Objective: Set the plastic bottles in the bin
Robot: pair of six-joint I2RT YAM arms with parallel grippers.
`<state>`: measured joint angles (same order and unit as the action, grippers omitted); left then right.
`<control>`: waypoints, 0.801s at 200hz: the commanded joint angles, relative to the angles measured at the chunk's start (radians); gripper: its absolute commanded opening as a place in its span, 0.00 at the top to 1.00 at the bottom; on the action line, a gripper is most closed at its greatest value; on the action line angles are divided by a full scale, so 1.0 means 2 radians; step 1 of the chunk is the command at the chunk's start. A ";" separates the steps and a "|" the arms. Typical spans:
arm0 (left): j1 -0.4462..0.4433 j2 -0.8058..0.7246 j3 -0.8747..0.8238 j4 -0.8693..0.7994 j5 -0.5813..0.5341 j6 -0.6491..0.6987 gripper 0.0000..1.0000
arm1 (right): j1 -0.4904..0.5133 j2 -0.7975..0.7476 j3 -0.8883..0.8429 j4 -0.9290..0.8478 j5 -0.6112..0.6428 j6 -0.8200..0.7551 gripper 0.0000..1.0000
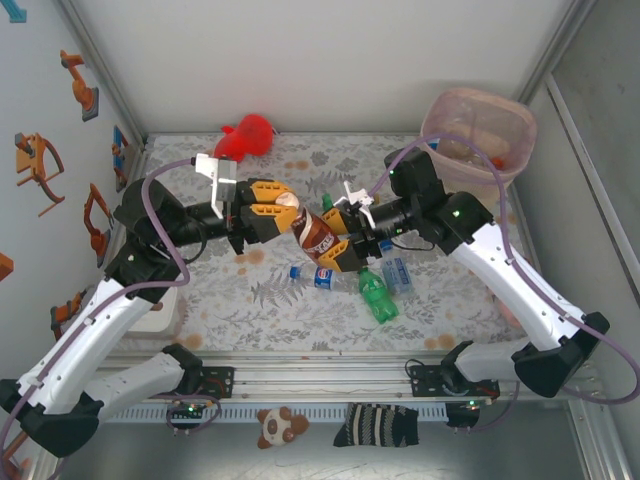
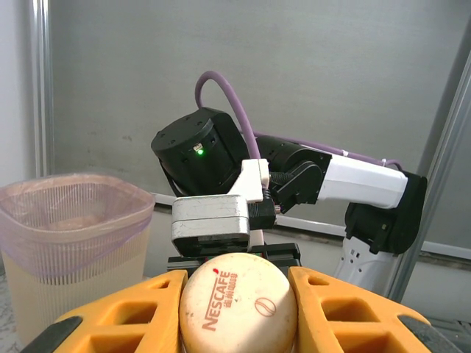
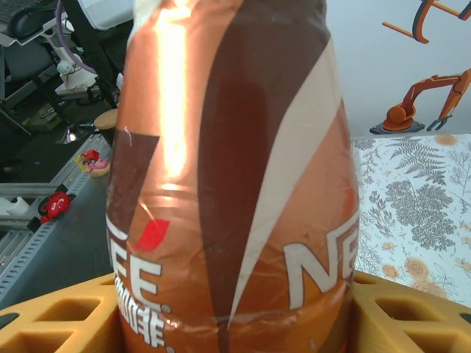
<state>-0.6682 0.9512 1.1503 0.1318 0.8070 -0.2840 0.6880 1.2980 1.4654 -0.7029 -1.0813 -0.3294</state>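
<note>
My right gripper holds the bottle by its lower body (image 3: 235,184), so it would stay held and my left gripper should open its fingers.
A brown and orange Nescafe bottle (image 1: 316,236) hangs tilted above the middle of the table, held at both ends. My left gripper (image 1: 288,210) is shut on its cream cap (image 2: 239,301), with an orange finger on each side. My right gripper (image 1: 332,246) grips the bottle's lower body (image 3: 235,184), and its yellow fingers (image 3: 66,323) press against both sides. On the table below lie a green bottle (image 1: 378,297), a blue-labelled bottle (image 1: 316,277) and a clear bottle (image 1: 398,275). The beige mesh bin (image 1: 478,125) stands at the far right corner, and in the left wrist view the bin (image 2: 66,235) is at the left.
A red plush toy (image 1: 247,135) lies at the back wall. A white box (image 1: 160,315) sits at the near left under my left arm. The right arm's wrist (image 2: 213,147) faces the left wrist camera. A metal rail (image 1: 320,380) runs along the near edge.
</note>
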 commanded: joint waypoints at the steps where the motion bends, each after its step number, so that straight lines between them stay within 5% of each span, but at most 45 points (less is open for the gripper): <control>1: 0.000 -0.009 0.009 0.013 -0.011 0.012 0.78 | 0.004 -0.001 0.021 -0.003 -0.009 0.009 0.42; 27: 0.000 -0.015 0.007 0.007 -0.030 0.017 0.51 | 0.004 -0.006 0.023 -0.002 0.008 0.013 0.43; 59: 0.000 -0.034 -0.003 0.000 -0.072 0.028 0.34 | 0.002 -0.012 0.025 -0.004 0.038 0.020 0.43; 160: 0.001 -0.070 -0.035 -0.010 -0.137 0.037 0.27 | -0.110 0.010 0.100 -0.001 0.169 0.160 0.47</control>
<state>-0.6678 0.8139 1.0954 0.1036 0.5545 -0.2234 0.5262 1.2987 1.5970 -0.7128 -0.8463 -0.1371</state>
